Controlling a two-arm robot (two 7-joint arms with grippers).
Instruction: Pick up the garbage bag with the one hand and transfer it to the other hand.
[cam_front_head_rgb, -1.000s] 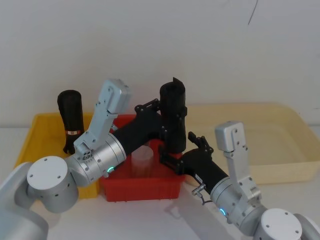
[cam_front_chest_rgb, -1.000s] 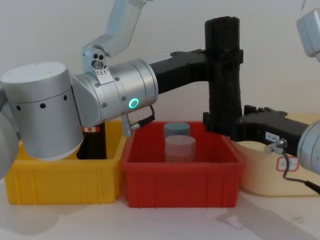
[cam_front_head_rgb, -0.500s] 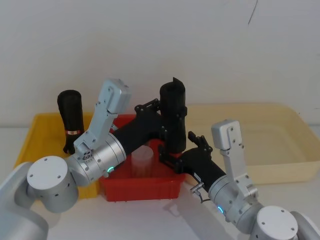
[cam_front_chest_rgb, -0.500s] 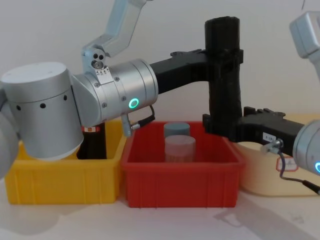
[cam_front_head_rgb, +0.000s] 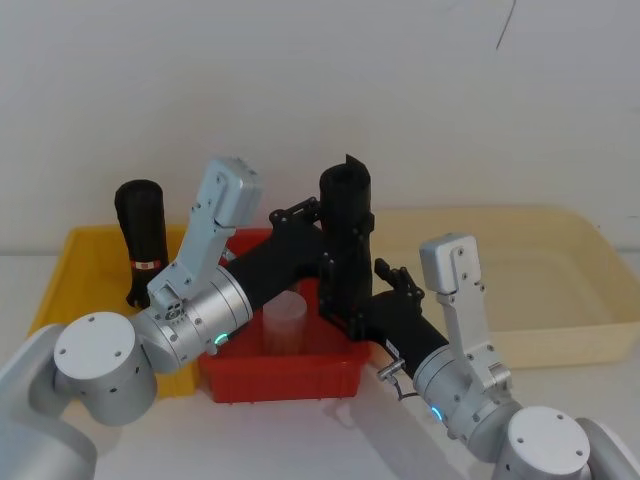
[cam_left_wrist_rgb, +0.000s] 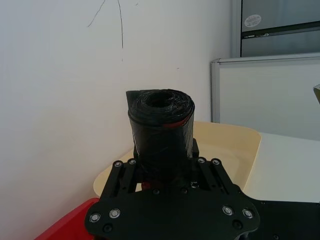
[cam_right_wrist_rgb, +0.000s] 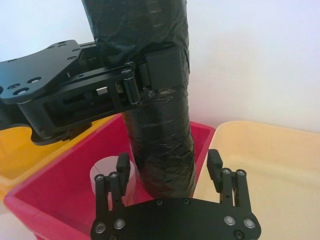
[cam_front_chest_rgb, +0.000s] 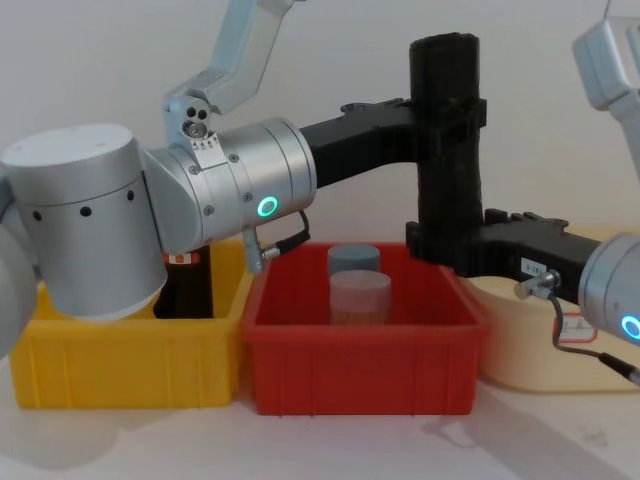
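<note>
Next, my right gripper will grab the black roll by its lower end (cam_front_chest_rgb: 448, 230) (cam_right_wrist_rgb: 162, 160) to take it over from my left gripper.
The garbage bag (cam_front_head_rgb: 346, 205), a tall matte-black roll, hangs upright over the red bin (cam_front_head_rgb: 300, 375). My left gripper (cam_front_head_rgb: 343, 232) is shut on its upper half; the clamp shows on the roll in the chest view (cam_front_chest_rgb: 447, 108) and in the left wrist view (cam_left_wrist_rgb: 162, 161). My right gripper (cam_front_head_rgb: 352, 303) reaches in from the right at the roll's lower end (cam_front_chest_rgb: 440, 245). In the right wrist view its two fingers (cam_right_wrist_rgb: 123, 167) stand open on either side of the roll (cam_right_wrist_rgb: 160, 130), with small gaps to it.
Two pale cups (cam_front_chest_rgb: 357, 283) stand in the red bin (cam_front_chest_rgb: 360, 360). A yellow bin (cam_front_head_rgb: 75, 270) at the left holds another black roll with a red label (cam_front_head_rgb: 142, 235). A large cream tray (cam_front_head_rgb: 520, 270) lies at the right.
My right gripper has edged in slightly toward the roll, and its open fingers still flank the lower end. The left gripper and the roll have stayed put.
</note>
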